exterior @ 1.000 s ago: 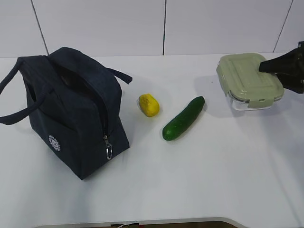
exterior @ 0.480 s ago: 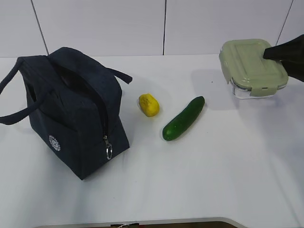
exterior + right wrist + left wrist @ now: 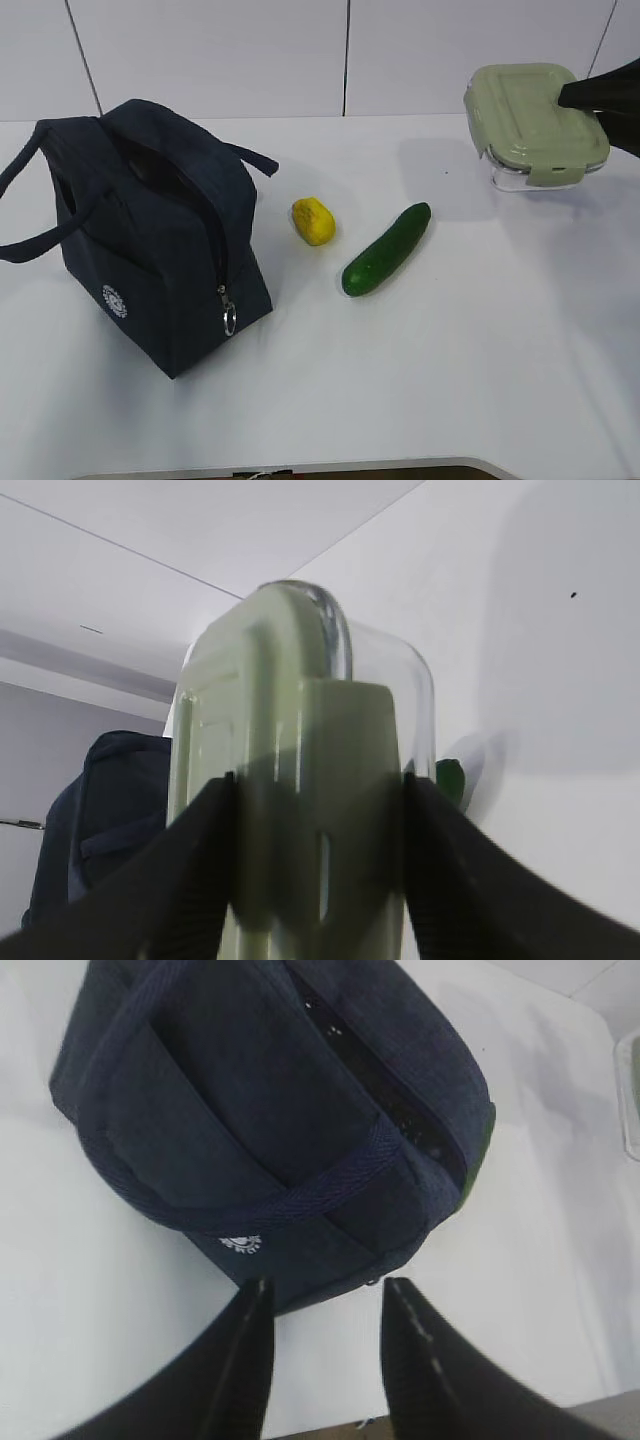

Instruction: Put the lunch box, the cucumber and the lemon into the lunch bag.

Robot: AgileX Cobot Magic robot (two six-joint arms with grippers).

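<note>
My left gripper pinches the lunch bag [image 3: 160,235] by its near rim next, since the soft cloth edge stands free there along the unzipped gap.
My right gripper [image 3: 590,100] is shut on the lunch box [image 3: 530,120], a clear container with a sage-green lid, and holds it in the air at the far right. In the right wrist view the box [image 3: 290,770] fills the space between my fingers [image 3: 195,880]. The cucumber [image 3: 386,250] and the lemon [image 3: 313,220] lie on the white table between box and bag. The navy lunch bag [image 3: 160,235] stands at the left, its top zipper partly open. My left gripper [image 3: 325,1305] is open and empty, above the bag [image 3: 280,1120].
The white table [image 3: 450,380] ends at a front edge near the bottom of the exterior view. A white panelled wall [image 3: 250,50] stands behind. The bag's strap handles [image 3: 30,200] stick out to the left and right.
My right gripper has lifted the lunch box off the table, upward in the exterior view. The bag, lemon and cucumber have not moved.
</note>
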